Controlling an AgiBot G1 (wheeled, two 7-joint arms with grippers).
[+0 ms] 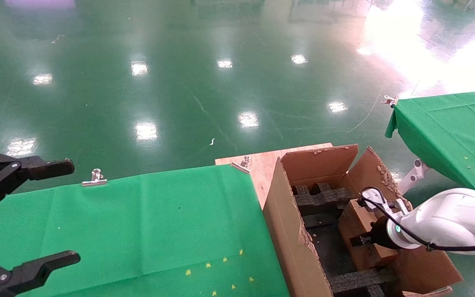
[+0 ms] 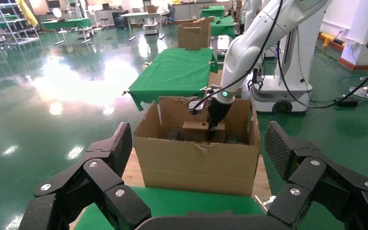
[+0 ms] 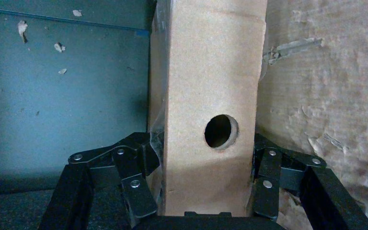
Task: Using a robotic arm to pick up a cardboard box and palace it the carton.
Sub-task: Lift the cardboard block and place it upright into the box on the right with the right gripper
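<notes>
The box's lower edge is inside the carton, beside the dark floor in the head view, so I need to open my right gripper.
The white robotic arm point(image 1: 447, 222) reaches down into the large brown carton point(image 1: 287, 222) with torn flaps. Its black right gripper point(image 3: 206, 158) is shut on the small cardboard box point(image 3: 206, 96), one finger on each side, just below the round hole. The box point(image 1: 361, 231) stands on edge inside the carton, close to its right wall and among the black foam inserts point(image 1: 324, 196). Whether it touches the bottom is hidden. From the left wrist view, the box point(image 2: 196, 128) shows over the carton's point(image 2: 196, 163) near wall. My left gripper point(image 1: 70, 211) hangs open and empty over the green table's left end.
A green-clothed table point(image 1: 138, 222) lies left of the carton, held by metal clips point(image 1: 94, 180). The carton sits on a wooden board point(image 1: 262, 163). A second green table point(image 1: 452, 132) stands at the right. Shiny green floor lies beyond.
</notes>
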